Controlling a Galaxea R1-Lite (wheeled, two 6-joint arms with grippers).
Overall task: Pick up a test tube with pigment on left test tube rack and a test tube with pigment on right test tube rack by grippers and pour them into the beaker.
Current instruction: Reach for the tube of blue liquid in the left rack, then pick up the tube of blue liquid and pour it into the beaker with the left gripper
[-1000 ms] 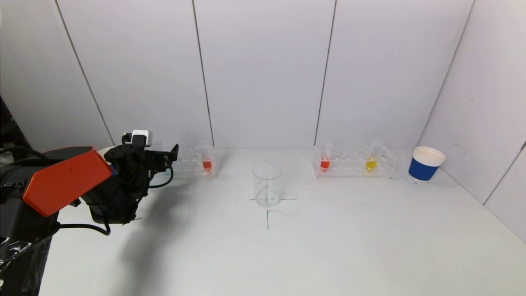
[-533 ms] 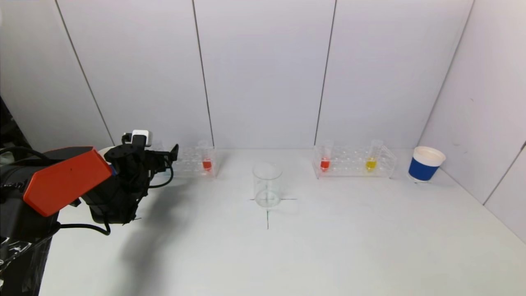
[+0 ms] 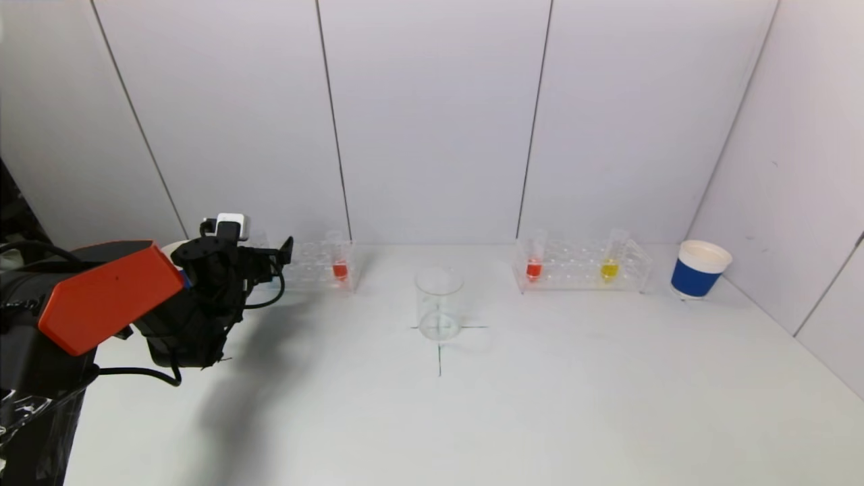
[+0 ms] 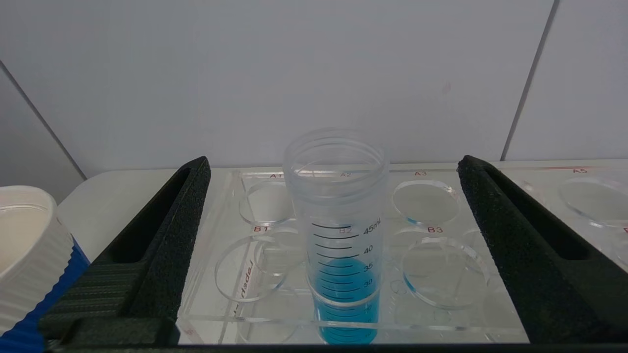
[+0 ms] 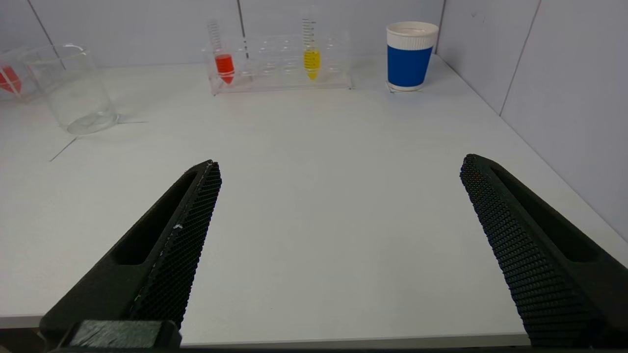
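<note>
Both fingers are beside the blue tube's upper side (image 4: 340, 220) in the left wrist view, above the clear rack, so my left gripper should close on the tube.
My left gripper (image 4: 334, 164) is open, its jaws on either side of a test tube with blue pigment (image 4: 343, 235) that stands upright in the clear left rack (image 4: 431, 299), touching neither. In the head view this gripper (image 3: 283, 255) is at the left rack's (image 3: 314, 266) left end, and a red tube (image 3: 339, 267) stands at its right end. The empty glass beaker (image 3: 439, 302) stands mid-table. The right rack (image 3: 574, 270) holds a red tube (image 3: 534, 267) and a yellow tube (image 3: 609, 267). My right gripper (image 5: 342, 164) is open and empty above the table's front edge.
A blue and white paper cup (image 3: 700, 268) stands right of the right rack, near the side wall. Another blue and white cup (image 4: 24, 245) stands beside the left rack's outer end. White wall panels close the back and right.
</note>
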